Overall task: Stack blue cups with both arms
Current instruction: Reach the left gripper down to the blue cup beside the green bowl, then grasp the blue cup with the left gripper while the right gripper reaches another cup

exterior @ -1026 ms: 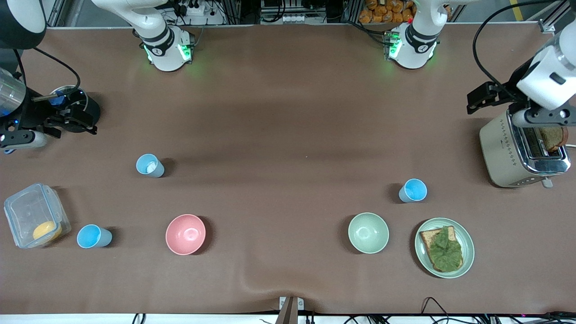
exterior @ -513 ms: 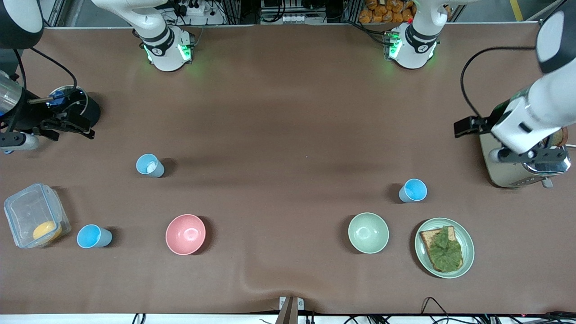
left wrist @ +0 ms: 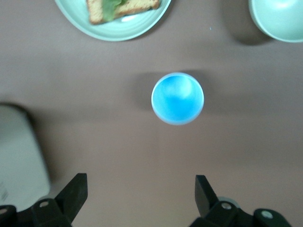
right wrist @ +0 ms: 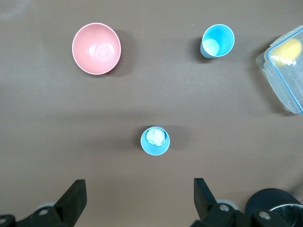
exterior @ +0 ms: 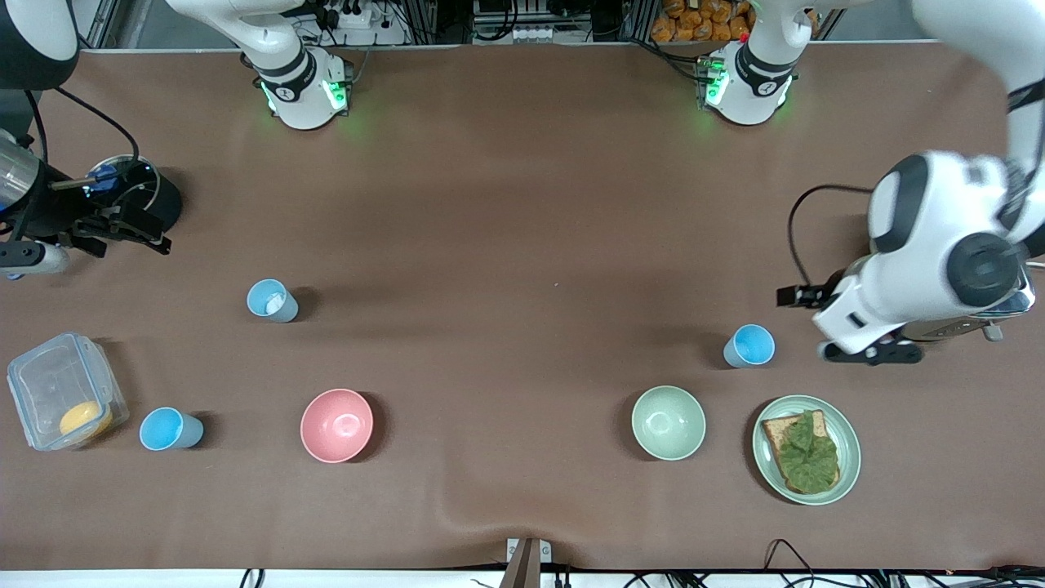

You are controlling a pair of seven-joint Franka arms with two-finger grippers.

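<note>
My left gripper should next take hold of the bright sky-blue cup beside the pale green bowl (exterior: 669, 422) by its rim (exterior: 773, 346), so that I can stack the blue cups.
Three blue cups stand upright on the brown table. A bright sky-blue cup (exterior: 749, 346) is beside the pale green bowl and also shows in the left wrist view (left wrist: 177, 98). A paler cup with a white patch inside (exterior: 272, 300) (right wrist: 155, 140) and another bright sky-blue cup (exterior: 170, 429) (right wrist: 217, 40) stand toward the right arm's end. My left gripper (exterior: 872, 354) (left wrist: 141, 198) is open and empty, up in the air beside the first cup. My right gripper (exterior: 131, 229) (right wrist: 139, 201) is open and empty, beside the paler cup, well apart from it.
A pink bowl (exterior: 336, 425), a pale green bowl (exterior: 668, 422) and a green plate (exterior: 849, 457) with toast and lettuce lie nearer the front camera. A clear lidded box (exterior: 57, 392) and a black pot (exterior: 155, 192) sit at the right arm's end. A toaster (exterior: 1004, 306) is mostly hidden under the left arm.
My left arm has swung from over the toaster down toward the bright blue cup by the green bowl. My right gripper has barely shifted. No cup has moved.
</note>
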